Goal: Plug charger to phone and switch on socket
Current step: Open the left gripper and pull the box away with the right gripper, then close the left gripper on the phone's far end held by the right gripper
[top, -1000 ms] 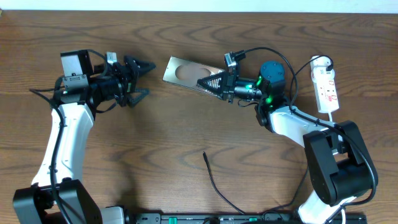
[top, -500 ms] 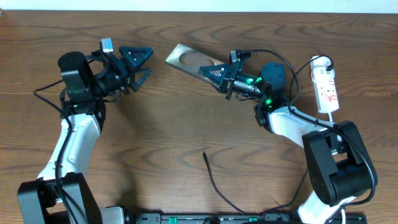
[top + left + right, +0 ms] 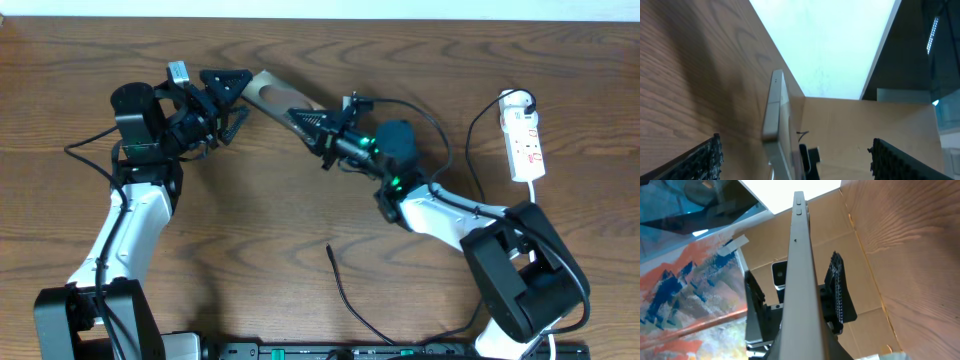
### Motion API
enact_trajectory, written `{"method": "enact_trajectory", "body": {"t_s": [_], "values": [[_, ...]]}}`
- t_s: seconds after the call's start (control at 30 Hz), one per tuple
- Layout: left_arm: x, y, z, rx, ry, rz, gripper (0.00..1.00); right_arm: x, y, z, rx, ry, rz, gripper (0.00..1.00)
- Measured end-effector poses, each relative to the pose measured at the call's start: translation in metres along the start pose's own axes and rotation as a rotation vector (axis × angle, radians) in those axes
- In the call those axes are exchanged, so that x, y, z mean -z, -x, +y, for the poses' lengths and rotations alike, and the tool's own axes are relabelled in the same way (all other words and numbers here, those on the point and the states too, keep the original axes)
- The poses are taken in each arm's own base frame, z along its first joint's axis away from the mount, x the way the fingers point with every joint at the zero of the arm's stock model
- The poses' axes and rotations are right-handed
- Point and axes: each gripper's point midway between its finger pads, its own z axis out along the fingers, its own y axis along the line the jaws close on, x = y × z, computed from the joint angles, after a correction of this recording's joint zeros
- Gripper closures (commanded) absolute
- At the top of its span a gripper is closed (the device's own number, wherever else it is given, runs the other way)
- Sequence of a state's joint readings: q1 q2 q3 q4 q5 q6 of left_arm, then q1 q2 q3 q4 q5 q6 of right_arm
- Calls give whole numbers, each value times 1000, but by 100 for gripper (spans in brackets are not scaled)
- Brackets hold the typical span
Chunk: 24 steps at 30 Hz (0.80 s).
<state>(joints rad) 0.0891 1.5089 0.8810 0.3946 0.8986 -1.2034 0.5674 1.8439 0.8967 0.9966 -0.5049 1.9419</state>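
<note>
The left gripper grabs the phone's end opposite my right gripper next, fingers across the phone's flat front and back, leaving the phone's other end free to plug the charger (image 3: pixel 340 285).
The phone (image 3: pixel 278 98) is a silver-grey slab held off the table, tilted, by my right gripper (image 3: pixel 316 126), which is shut on its right end. My left gripper (image 3: pixel 238 97) is open, its fingers straddling the phone's left end without touching it. In the left wrist view the phone (image 3: pixel 776 117) shows edge-on between the wide-apart fingertips (image 3: pixel 704 159). The right wrist view has the phone (image 3: pixel 801 275) edge-on, running away from my right gripper (image 3: pixel 805 347). The charger (image 3: pixel 340 285) lies on the table at front centre, its plug tip free. The socket (image 3: pixel 524 135) rests at the far right.
A white cord (image 3: pixel 541 190) runs from the socket toward the right arm's base. Black arm cables loop over the right arm (image 3: pixel 440 110). A dark rail (image 3: pixel 380 352) lines the front edge of the wooden table (image 3: pixel 250 220).
My right arm has swung the phone left and raised it toward the left gripper. My left gripper turned and moved right, so the phone's end now sits between its open fingers.
</note>
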Motion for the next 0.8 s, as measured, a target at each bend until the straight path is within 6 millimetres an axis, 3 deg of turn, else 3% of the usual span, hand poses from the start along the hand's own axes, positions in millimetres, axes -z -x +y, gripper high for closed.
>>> {"method": "enact_trajectory", "body": {"t_s": [0.6,0.8], "values": [[0,-5,-1,-34,-8,26,11,-19,-37,-15,-12,1,-6,99],[0,-10,-3,-43,-17,57,28,-23,-50,-19,-14,-4,10,99]]}}
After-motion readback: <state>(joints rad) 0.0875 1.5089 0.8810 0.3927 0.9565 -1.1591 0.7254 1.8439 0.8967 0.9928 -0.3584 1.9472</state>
